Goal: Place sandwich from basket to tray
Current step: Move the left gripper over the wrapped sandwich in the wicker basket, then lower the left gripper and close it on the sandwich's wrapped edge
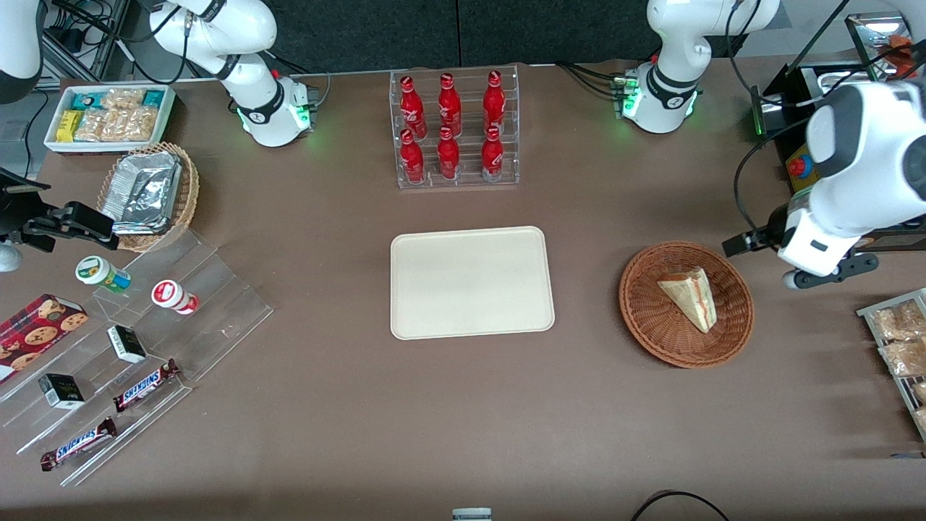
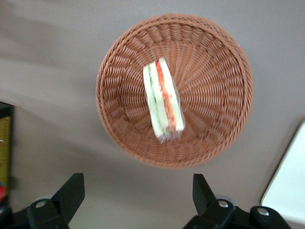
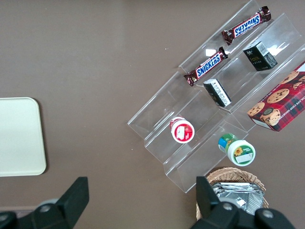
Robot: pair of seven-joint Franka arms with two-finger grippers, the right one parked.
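Next, my gripper grabs the sandwich across its wide, facing flat bread sides to place it on the tray, since it tapers to a narrow corner (image 1: 707,328).
The sandwich (image 1: 691,297) (image 2: 163,101), a pale wedge with red, orange and green layers, lies in the reddish-brown wicker basket (image 1: 644,318) (image 2: 214,47) toward the working arm's end of the table. The cream tray (image 1: 470,282) (image 2: 290,191) lies flat at the table's middle, beside the basket, with nothing on it. My gripper (image 2: 137,180) hangs open and holds nothing, high over the basket. Its white wrist (image 1: 821,242) shows beside the basket, on the side away from the tray.
A clear rack of red bottles (image 1: 456,130) stands farther from the front camera than the tray. A rack of snack packets (image 1: 897,347) sits at the working arm's table edge. A tan basket with foil (image 1: 148,192), a white bin (image 1: 108,116) and clear steps with snacks (image 1: 145,340) lie toward the parked arm's end.
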